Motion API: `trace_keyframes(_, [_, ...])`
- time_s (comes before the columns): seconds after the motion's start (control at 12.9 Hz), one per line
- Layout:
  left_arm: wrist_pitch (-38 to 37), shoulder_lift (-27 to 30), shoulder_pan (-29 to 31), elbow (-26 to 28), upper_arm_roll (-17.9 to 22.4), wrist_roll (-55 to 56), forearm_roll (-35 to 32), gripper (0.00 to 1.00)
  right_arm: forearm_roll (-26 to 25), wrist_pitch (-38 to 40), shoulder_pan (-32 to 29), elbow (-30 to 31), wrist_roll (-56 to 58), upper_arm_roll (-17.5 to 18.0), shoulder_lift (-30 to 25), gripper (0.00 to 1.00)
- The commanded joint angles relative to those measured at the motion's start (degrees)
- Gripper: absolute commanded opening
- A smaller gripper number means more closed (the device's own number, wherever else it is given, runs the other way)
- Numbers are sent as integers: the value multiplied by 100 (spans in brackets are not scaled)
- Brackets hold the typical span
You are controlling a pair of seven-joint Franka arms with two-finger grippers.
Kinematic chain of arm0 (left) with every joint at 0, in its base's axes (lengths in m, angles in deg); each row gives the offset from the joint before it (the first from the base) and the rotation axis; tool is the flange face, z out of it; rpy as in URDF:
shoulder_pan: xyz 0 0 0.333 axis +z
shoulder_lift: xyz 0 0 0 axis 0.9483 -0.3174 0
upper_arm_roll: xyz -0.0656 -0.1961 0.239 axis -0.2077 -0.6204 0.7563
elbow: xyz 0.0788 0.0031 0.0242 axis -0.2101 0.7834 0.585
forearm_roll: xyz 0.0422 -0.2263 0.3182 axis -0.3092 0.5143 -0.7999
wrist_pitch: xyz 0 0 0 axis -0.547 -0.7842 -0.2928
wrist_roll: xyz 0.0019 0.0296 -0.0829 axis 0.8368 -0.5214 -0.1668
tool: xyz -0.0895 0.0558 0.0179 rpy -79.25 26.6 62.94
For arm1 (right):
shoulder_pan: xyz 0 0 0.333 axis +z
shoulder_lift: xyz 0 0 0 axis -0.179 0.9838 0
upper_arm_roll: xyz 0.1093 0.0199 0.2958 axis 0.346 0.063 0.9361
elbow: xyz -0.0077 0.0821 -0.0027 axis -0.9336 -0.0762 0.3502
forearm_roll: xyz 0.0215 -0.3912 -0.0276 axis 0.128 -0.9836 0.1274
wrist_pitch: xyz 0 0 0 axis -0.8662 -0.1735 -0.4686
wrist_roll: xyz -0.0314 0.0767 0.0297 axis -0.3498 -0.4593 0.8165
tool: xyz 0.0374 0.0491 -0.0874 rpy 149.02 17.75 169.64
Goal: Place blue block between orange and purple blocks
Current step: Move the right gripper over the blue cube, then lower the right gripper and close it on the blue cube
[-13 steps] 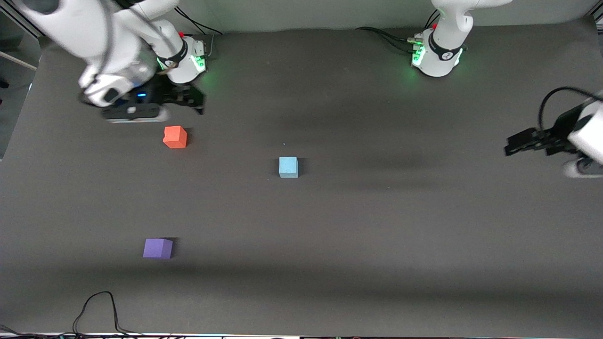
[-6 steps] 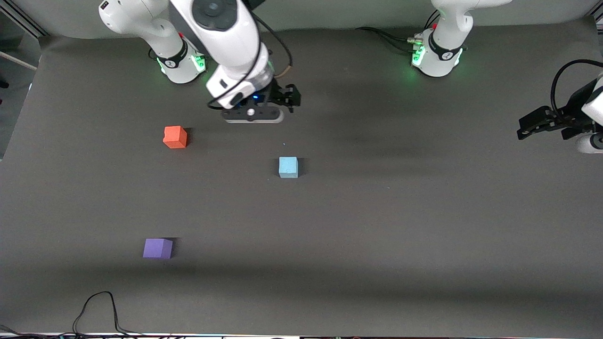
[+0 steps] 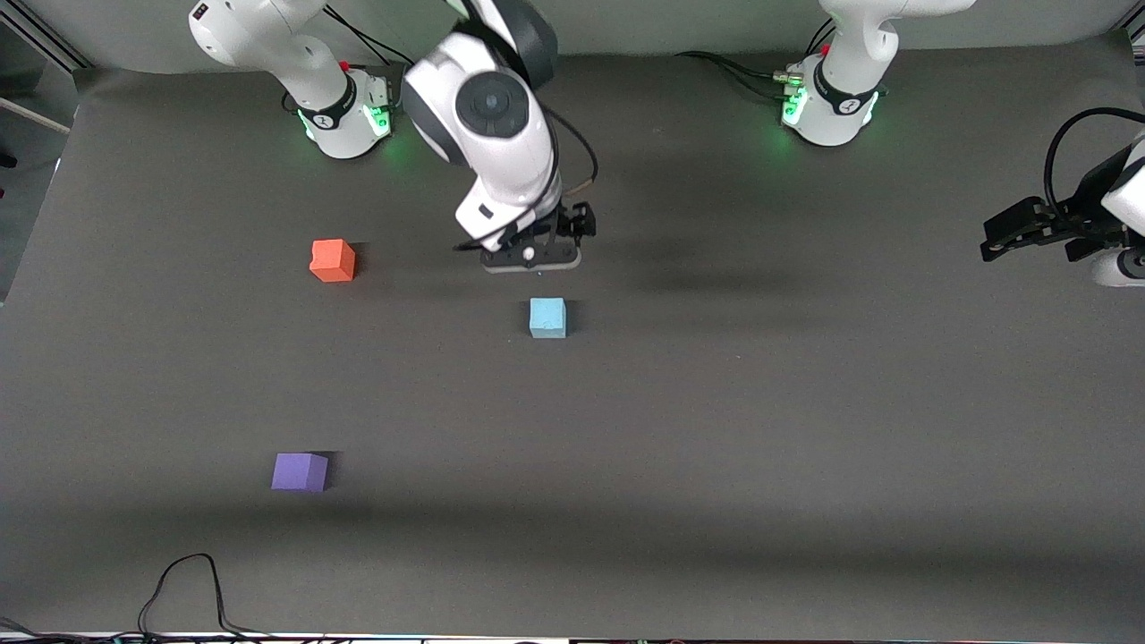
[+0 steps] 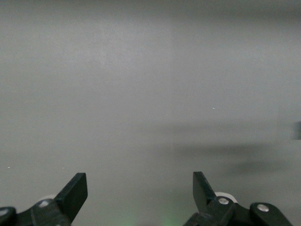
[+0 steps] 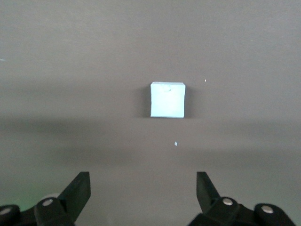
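Observation:
My right gripper needs to set the blue block between the orange and purple blocks, so it should grab the block by its opposite sides next.
The blue block is a sky-blue cube near the middle of the dark table. It also shows in the right wrist view, ahead of the open fingers. The orange block lies toward the right arm's end, farther from the front camera. The purple block lies at that same end, much nearer to the front camera. My right gripper is open and empty. It hangs over bare table just beside the blue block, on the robot-base side. My left gripper is open and empty, waiting over the left arm's end.
The right arm's base and the left arm's base stand at the table's top edge with cables beside them. A black cable loop lies at the table edge nearest the front camera.
My right arm has swung from beside the orange block toward the table's middle and now hangs close to the blue block. My left gripper has shifted slightly toward its end. The blocks have not moved.

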Motion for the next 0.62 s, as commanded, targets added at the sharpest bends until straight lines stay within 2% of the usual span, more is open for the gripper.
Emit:
trace_keyframes(0.0, [-88,160,-139,74,106,-86,-78,100,-271,-992,36,851,214,-66,62,100])
trace_keyframes(0.23, [-97,212,-139,83,106,-86,-78,100,-263,-1556,45,862,117,-75,615,100])
trace_keyframes(0.54, [-80,204,-148,83,115,-156,-78,100,-228,-2163,19,844,100,-84,1082,100])
